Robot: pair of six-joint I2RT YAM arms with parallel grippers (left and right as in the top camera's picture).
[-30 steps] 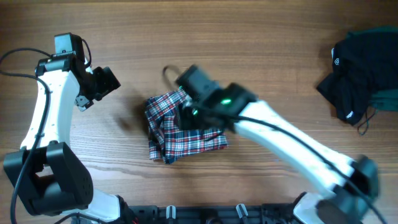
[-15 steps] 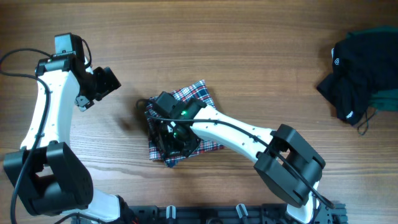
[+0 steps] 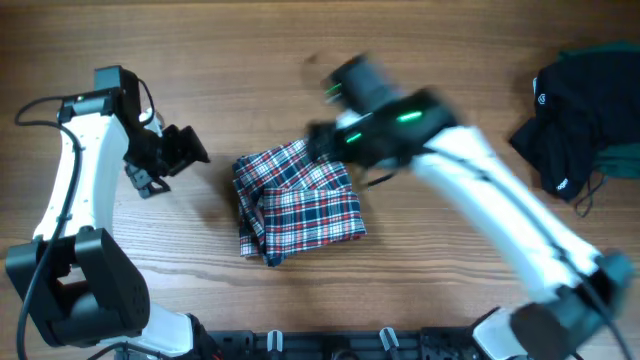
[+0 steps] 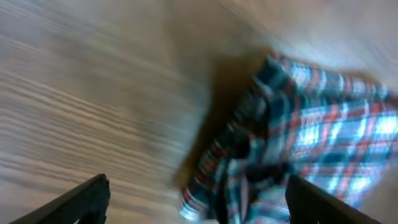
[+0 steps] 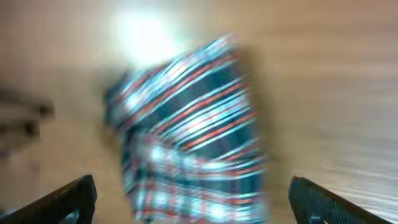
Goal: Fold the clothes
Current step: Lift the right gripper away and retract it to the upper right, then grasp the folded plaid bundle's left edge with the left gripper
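Note:
I will set the folded plaid shirt aside still folded, so next I will grab it by its nearest side edge with my left gripper, layers together.
The clothes are a red, navy and white plaid shirt (image 3: pixel 298 205) lying as a folded bundle in the middle of the table, and a black garment (image 3: pixel 580 110) with a small white logo at the right edge. My left gripper (image 3: pixel 185 152) hangs open just left of the shirt; the left wrist view shows the plaid shirt (image 4: pixel 298 137) ahead of the left gripper (image 4: pixel 199 205), not touching it. My right gripper (image 3: pixel 325 145) is motion-blurred over the shirt's upper right corner. Seen from the right wrist, the plaid shirt (image 5: pixel 193 124) lies below the wide-open right gripper (image 5: pixel 199 205), which holds nothing.
A dark green cloth (image 3: pixel 622 160) lies partly under the black garment at the far right. The wooden table (image 3: pixel 300 60) shows bare wood around the plaid shirt. The arm bases stand at the front edge.
My right gripper opened, let go of the plaid shirt and swung up and to the right. My left gripper moved a little right, toward the shirt.

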